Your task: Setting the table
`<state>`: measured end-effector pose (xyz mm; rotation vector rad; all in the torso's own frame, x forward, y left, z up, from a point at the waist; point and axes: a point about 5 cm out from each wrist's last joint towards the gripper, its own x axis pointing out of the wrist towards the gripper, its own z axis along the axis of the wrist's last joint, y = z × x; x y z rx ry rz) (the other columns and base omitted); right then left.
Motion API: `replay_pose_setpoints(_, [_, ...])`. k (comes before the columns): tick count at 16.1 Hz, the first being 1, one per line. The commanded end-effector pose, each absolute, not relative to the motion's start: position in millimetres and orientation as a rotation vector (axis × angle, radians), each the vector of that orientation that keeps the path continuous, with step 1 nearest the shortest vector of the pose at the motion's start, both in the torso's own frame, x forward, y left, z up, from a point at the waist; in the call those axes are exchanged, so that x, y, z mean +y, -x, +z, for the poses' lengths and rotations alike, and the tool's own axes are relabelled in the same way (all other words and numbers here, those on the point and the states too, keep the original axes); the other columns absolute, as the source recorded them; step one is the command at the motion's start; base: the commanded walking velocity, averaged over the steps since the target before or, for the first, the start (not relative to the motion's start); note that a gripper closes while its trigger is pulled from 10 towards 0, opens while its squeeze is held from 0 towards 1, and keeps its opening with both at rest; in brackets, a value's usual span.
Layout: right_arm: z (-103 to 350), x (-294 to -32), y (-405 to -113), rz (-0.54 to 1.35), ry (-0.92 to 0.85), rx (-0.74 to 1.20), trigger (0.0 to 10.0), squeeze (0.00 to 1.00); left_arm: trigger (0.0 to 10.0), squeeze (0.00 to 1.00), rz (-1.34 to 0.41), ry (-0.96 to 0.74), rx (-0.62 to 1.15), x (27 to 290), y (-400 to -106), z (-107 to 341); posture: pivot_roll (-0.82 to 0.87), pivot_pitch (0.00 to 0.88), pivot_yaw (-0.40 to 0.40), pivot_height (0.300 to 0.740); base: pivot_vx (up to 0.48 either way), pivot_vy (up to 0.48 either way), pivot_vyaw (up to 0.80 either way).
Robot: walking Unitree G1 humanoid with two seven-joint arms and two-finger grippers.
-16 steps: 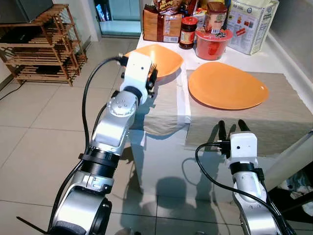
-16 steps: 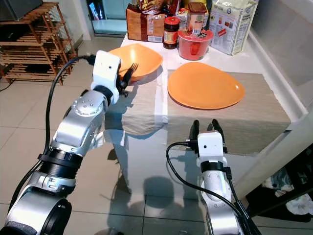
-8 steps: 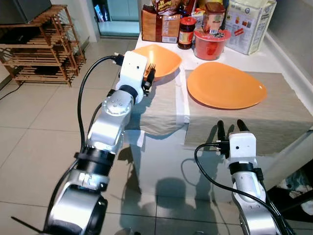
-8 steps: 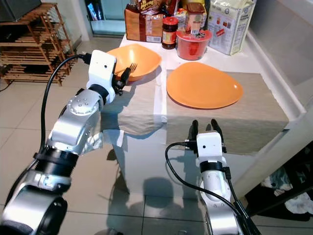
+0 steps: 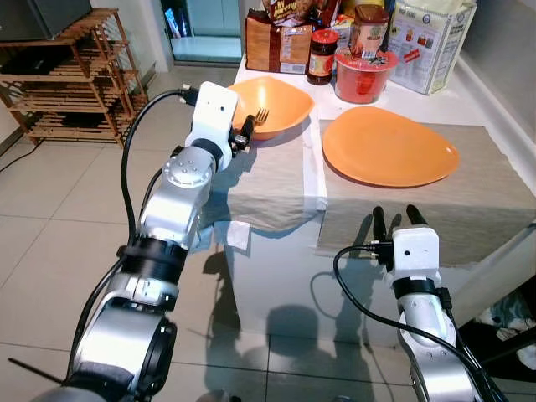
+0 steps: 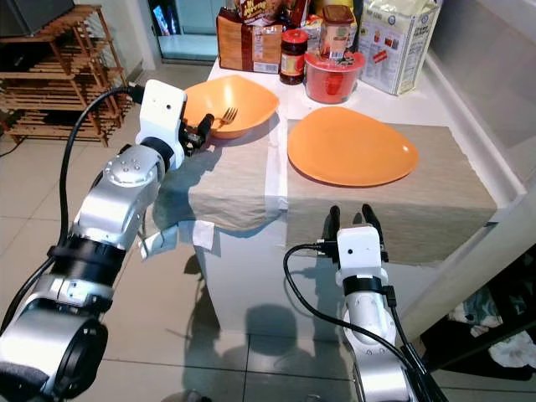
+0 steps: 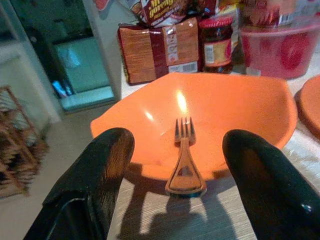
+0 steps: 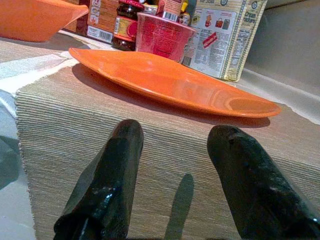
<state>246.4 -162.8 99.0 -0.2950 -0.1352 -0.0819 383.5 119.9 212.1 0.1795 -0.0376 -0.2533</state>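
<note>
I need to grab the fork by its handle [image 7: 185, 175] next with my left gripper to set the table, because the fork's pointed teeth are inside the orange bowl.
An orange bowl [image 5: 280, 100] stands at the table's far left corner, partly on a grey placemat [image 5: 272, 180]. A metal fork [image 7: 184, 160] leans with its tines inside the bowl and its handle on the near rim. My left gripper [image 5: 247, 132] is open just in front of the bowl, and the fork sits between its fingers [image 7: 100, 170] without touching either. An orange plate [image 5: 389, 149] lies on a second grey placemat [image 5: 444, 209]. My right gripper [image 5: 394, 214] is open and holds nothing, low at that mat's front edge.
Along the back of the white table stand a red tub [image 5: 364, 75], a jar [image 5: 320, 54], a brown packet [image 5: 276, 42] and a white bag [image 5: 431, 42]. A wooden rack [image 5: 67, 75] stands on the tile floor to the left. A wall runs along the table's right side.
My left arm has swung to the left and drawn back a little from the bowl. The fork's tines stay inside the bowl. My right arm has not moved.
</note>
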Motion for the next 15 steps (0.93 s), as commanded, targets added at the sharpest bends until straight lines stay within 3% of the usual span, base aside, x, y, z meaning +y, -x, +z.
replay_pose_setpoints(1, [99.7, -163.7, -245.3, -0.078, 0.302, -0.137, 10.0, 0.0, 10.0, 0.0, -0.302, -0.099, -0.066, 119.4, -386.2, 221.6, -0.01, 0.0, 0.025, 0.722, 0.0, 0.0, 0.0])
replay_pose_setpoints(2, [99.9, -163.6, -245.4, -0.078, 0.302, -0.137, 10.0, 0.0, 10.0, 0.0, -0.343, -0.052, -0.078, 119.8, -386.9, 223.1, -0.01, 0.0, 0.025, 0.722, 0.0, 0.0, 0.0])
replay_pose_setpoints(10, [100.9, -166.0, -243.3, -0.082, 0.308, -0.136, 10.0, 0.0, 10.0, 0.0, -0.259, -0.151, -0.063, 144.7, -401.3, 217.5, -0.03, 0.0, 0.025, 0.722, 0.0, 0.0, 0.0])
replay_pose_setpoints(15, [101.0, -166.2, -242.8, -0.076, 0.311, -0.137, 10.0, 0.0, 10.0, 0.0, -0.272, -0.164, -0.077, 143.4, -402.7, 215.0, -0.03, 0.0, 0.021, 0.722, 0.0, 0.0, 0.0])
